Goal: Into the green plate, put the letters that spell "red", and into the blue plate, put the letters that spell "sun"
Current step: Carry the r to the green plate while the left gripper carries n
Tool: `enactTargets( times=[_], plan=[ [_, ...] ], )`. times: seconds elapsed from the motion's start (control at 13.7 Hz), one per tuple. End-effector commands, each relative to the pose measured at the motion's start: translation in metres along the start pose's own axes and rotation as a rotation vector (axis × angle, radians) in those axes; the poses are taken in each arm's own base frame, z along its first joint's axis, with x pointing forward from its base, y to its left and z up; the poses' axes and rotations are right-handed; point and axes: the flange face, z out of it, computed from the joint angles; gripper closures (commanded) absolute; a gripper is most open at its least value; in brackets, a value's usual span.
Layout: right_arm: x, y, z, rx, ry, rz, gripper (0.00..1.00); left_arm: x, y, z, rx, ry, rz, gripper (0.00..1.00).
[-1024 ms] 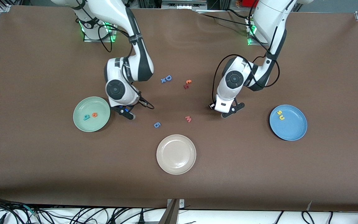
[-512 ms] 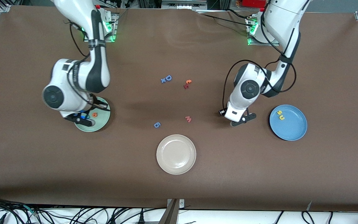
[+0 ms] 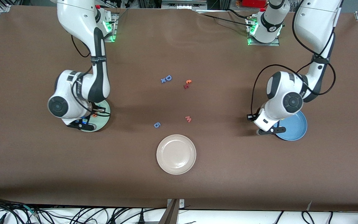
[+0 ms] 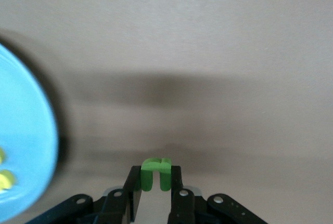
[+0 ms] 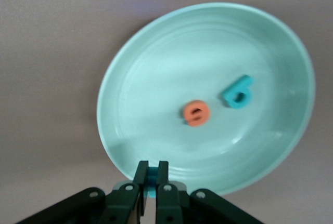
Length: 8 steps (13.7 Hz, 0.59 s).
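My left gripper should wait to open and first move about 16 cm across, over the blue plate, and about 2 cm up. The green "n" is short of the blue plate's rim and would miss the blue plate if I let go now.
My right gripper hangs over the rim of the green plate, shut on a small teal "r". In the right wrist view my right gripper is low over the green plate, where an orange "e" and a teal "d" lie. My left gripper is at the edge of the blue plate, shut on a green "n". The left wrist view shows my left gripper over bare table beside the blue plate, with yellow letters in it.
A cream plate sits nearest the front camera at mid-table. Loose letters lie in the middle: a blue "6" piece, a pink "m", a blue "D" and a red-orange pair.
Both arms swung outward from the table's middle. The right gripper went over the green plate with the teal letter, and the left gripper travelled to the blue plate's edge with the green letter.
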Motion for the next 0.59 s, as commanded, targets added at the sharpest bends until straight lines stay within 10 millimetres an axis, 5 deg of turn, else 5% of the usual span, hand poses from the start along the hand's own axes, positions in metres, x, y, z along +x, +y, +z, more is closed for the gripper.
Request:
enactTargets(
  times=[0.0,0.15,0.22,0.29,0.37,0.51],
  plan=[
    [0.006,0.008,0.003,0.025,0.006,0.0,1.0,0.004,-0.026,-0.012,0.051,-0.004,0.096,0.79],
    [0.008,0.012,0.006,0.021,0.002,0.002,0.87,0.007,-0.047,-0.017,0.079,-0.008,0.136,0.83],
    [0.009,0.012,0.005,0.023,0.003,0.003,0.62,0.009,-0.061,-0.019,0.077,-0.013,0.16,0.83],
    [0.008,0.01,0.002,0.025,0.004,0.008,0.18,0.012,-0.077,-0.021,0.072,-0.014,0.183,0.83],
    [0.006,0.005,-0.004,0.032,0.003,0.007,0.01,0.015,-0.095,-0.022,0.068,-0.015,0.202,0.84],
    [0.004,0.008,-0.032,0.059,-0.002,0.001,0.01,0.022,-0.121,-0.025,0.06,-0.009,0.238,0.84]
  ],
)
